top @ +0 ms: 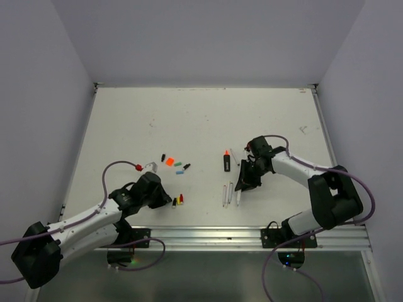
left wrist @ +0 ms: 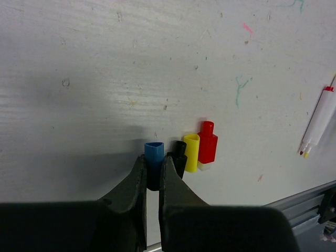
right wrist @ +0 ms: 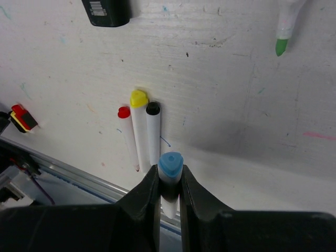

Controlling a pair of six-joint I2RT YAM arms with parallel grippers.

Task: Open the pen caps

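Note:
The blue pen cap (left wrist: 154, 151) is just above flat table close beside the black cap and would land in the row, so it is time for my left gripper to open.
My left gripper (left wrist: 153, 164) is shut on a blue pen cap (left wrist: 154, 151), held just above the table. Right beside it stand a black cap (left wrist: 179, 155), a yellow cap (left wrist: 191, 151) and a red cap (left wrist: 207, 142). My right gripper (right wrist: 169, 177) is shut on a thin white pen with a blue end (right wrist: 170, 163). Three white pens lie below it, with red (right wrist: 124, 112), yellow (right wrist: 138, 98) and black (right wrist: 153, 108) ends. In the top view the left gripper (top: 165, 200) is near the front left and the right gripper (top: 244, 182) is right of centre.
More loose caps, orange (top: 169, 161), green (top: 178, 163) and black (top: 186, 166), lie mid-table. The black highlighter (top: 227, 161) and a green-tipped pen (right wrist: 283, 31) lie beyond the right gripper. A metal rail (top: 252, 236) runs along the table's front edge.

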